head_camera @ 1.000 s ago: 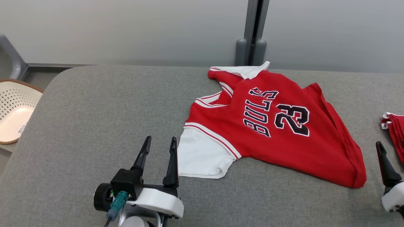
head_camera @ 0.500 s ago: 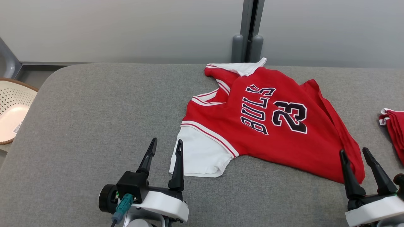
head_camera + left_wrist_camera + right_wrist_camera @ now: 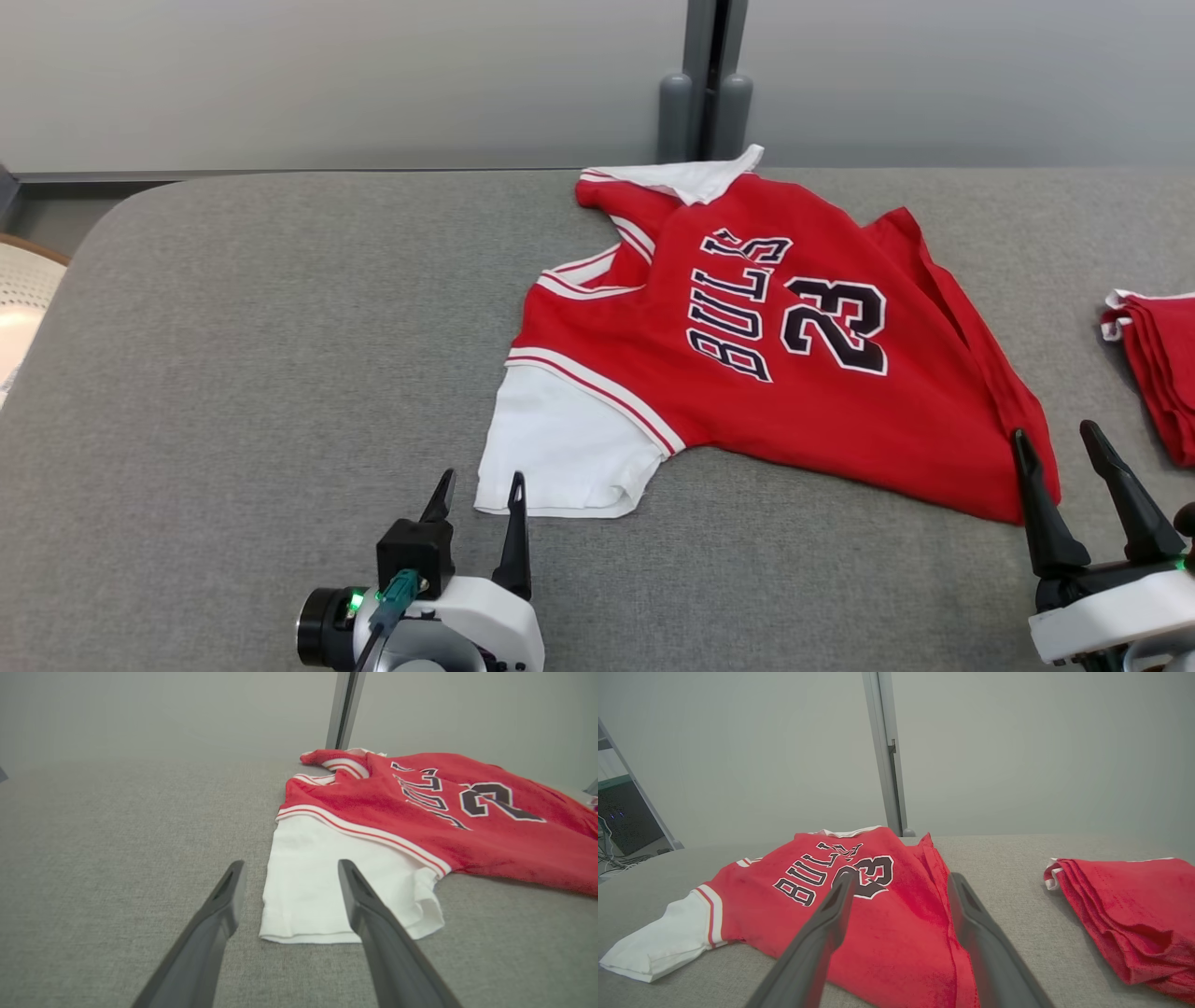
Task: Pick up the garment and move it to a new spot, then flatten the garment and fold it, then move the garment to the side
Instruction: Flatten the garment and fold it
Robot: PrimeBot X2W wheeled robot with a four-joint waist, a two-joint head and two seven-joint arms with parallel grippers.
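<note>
The body of the jersey [image 3: 807, 370] is flat on the tabletop. The jersey has a free edge at its hem corner, so my right gripper needs to grab it there next.
The garment [image 3: 747, 373] is a red jersey with white sleeves and "BULLS 23" in black, lying crumpled on the grey table [image 3: 280, 327]. Its near white sleeve [image 3: 560, 448] points at me. My left gripper [image 3: 476, 485] stands open just short of that sleeve's hem; in the left wrist view the left gripper [image 3: 287, 872] frames the white sleeve [image 3: 317, 891] without touching it. My right gripper [image 3: 1055, 443] is open at the jersey's lower right corner. Through the right wrist view, the right gripper [image 3: 901, 882] is open above the red hem [image 3: 924, 933].
A folded stack of red cloth [image 3: 1158, 364] lies at the table's right edge, also red cloth [image 3: 1125, 914] to the right of my right fingers. A pale perforated basket [image 3: 19, 308] sits off the table's left side. A grey post [image 3: 700, 84] rises behind the table.
The head camera has swung right and down, shifting the whole picture. My right gripper has moved further into view, to the jersey's lower right corner. My left gripper sits lower in the picture.
</note>
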